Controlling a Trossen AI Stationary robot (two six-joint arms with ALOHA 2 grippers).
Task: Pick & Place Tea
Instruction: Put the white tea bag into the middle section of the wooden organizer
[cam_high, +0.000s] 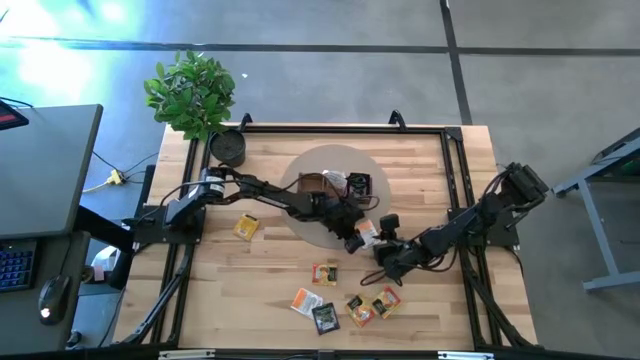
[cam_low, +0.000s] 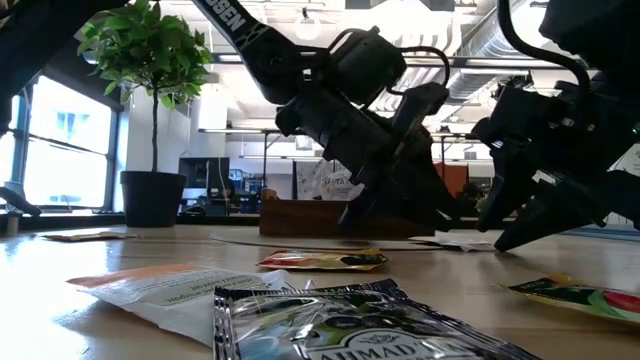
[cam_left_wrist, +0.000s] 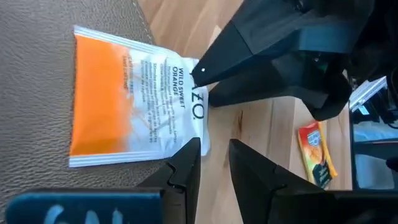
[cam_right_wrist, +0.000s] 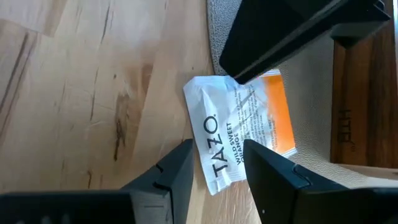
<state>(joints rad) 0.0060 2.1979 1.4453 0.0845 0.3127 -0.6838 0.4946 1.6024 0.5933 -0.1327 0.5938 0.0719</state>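
The white-and-orange packet is the tea to pick up for the tray (cam_right_wrist: 364, 99), so my right gripper should next grab it by its white TAZO end (cam_right_wrist: 211, 137).
A white-and-orange tea packet (cam_left_wrist: 124, 99) (cam_high: 367, 232) lies flat, its orange half on the round brown mat (cam_high: 300, 222) and its white end on the wood. My left gripper (cam_left_wrist: 214, 163) (cam_high: 354, 241) stands open at one long edge of it. My right gripper (cam_right_wrist: 217, 152) (cam_high: 384, 252) stands open at the opposite side, with the white end's corner (cam_right_wrist: 214, 180) between its fingers. A wooden tray (cam_high: 322, 184) rests on the mat with a black packet (cam_high: 358, 183) in it. More tea packets (cam_high: 345, 300) lie nearer the front edge. My left gripper has one fingertip (cam_left_wrist: 189, 158) at the packet's long edge (cam_left_wrist: 180, 149), near the white end; only bare wood shows between its fingers. Whether the fingertip touches the packet, I cannot tell. My right gripper slants down over the white end (cam_right_wrist: 208, 134), one fingertip (cam_right_wrist: 252, 152) at the other long edge. Whether it touches, I cannot tell.
A yellow packet (cam_high: 246, 226) lies on the left half of the table. A black pot (cam_high: 228, 148) sits at the back left corner, a leafy plant (cam_high: 192, 92) just beyond it. The two grippers stand close together, tip to tip across the packet.
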